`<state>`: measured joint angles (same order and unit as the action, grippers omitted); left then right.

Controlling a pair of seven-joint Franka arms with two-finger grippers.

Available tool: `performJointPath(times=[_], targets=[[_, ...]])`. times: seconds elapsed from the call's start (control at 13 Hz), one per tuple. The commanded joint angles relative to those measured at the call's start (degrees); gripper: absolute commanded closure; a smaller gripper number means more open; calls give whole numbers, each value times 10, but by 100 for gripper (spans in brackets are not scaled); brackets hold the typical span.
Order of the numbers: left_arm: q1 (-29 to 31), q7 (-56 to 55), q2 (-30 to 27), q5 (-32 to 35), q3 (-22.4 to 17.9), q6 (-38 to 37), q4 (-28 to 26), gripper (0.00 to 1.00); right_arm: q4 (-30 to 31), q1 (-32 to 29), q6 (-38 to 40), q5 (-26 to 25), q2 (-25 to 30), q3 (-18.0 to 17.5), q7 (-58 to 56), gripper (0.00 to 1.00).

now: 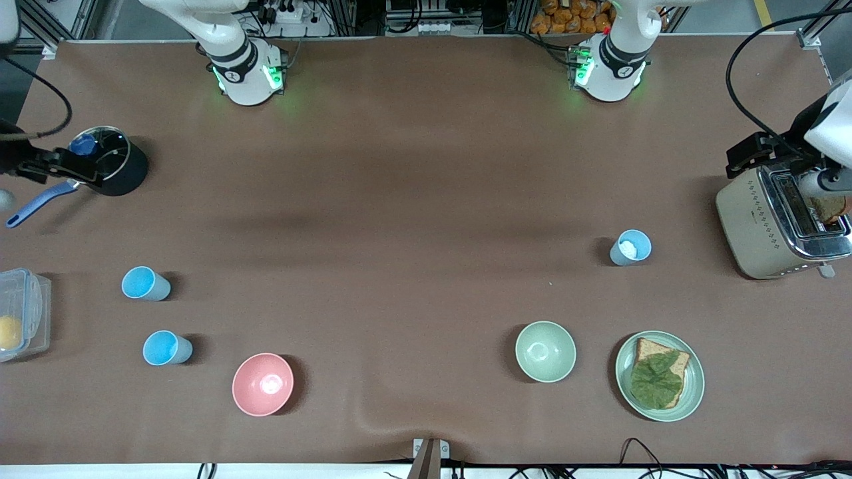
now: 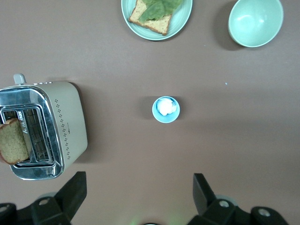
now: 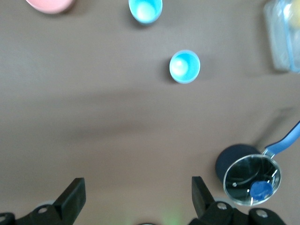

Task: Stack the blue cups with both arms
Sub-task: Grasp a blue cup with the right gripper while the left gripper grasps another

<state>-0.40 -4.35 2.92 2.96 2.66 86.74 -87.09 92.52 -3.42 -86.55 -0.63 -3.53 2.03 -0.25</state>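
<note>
Next, my right gripper grabs the sky-blue cup closer to the pot by its rim (image 1: pixel 139 268). Then I stack that cup with the sky-blue cup (image 1: pixel 630 247) that has something white inside.
Two bright sky-blue cups (image 1: pixel 145 284) (image 1: pixel 166 348) stand upright toward the right arm's end of the table. They also show in the right wrist view (image 3: pixel 184 66) (image 3: pixel 146 10). A third sky-blue cup (image 1: pixel 630 247) with something white inside stands toward the left arm's end, and shows in the left wrist view (image 2: pixel 166 109). My left gripper (image 2: pixel 139 187) is open and empty, high over bare table between its base and that cup. My right gripper (image 3: pixel 136 190) is open and empty, high over bare table beside the pot. Both grippers show partly at the edges of the front view.
A pink bowl (image 1: pixel 263 384) stands beside the nearer sky-blue cup. A pale green bowl (image 1: pixel 545 350) and a plate (image 1: pixel 694 389) with toast and lettuce lie nearer the camera than the sky-blue cup with something white inside. A toaster (image 1: pixel 765 226), a lidded black pot (image 1: pixel 110 169) and a plastic box (image 1: pixel 23 313) stand at the table's ends.
</note>
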Motion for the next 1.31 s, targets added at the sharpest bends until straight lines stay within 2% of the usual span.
performJointPath(times=[0.0,0.31,0.54,0.69,0.92,1.23], targets=[[45,19,0,-4,1,153,-114,0,-10,-19,-25,0,-85,-2,0,0],[52,19,6,-8,5,390,-306,0,-30,-20,-86,-1,-203,-2,3,0],[49,19,17,-8,5,532,-419,0,-39,-24,-115,-19,-255,-2,-30,0],[44,18,51,-8,16,545,-420,0,-58,-26,-125,-23,-280,-2,-70,0],[44,15,86,-8,17,562,-421,6,-66,-27,-153,-24,-309,-2,-84,0],[46,13,110,-11,17,564,-424,22,-66,-29,-206,-24,-342,-1,-108,0]])
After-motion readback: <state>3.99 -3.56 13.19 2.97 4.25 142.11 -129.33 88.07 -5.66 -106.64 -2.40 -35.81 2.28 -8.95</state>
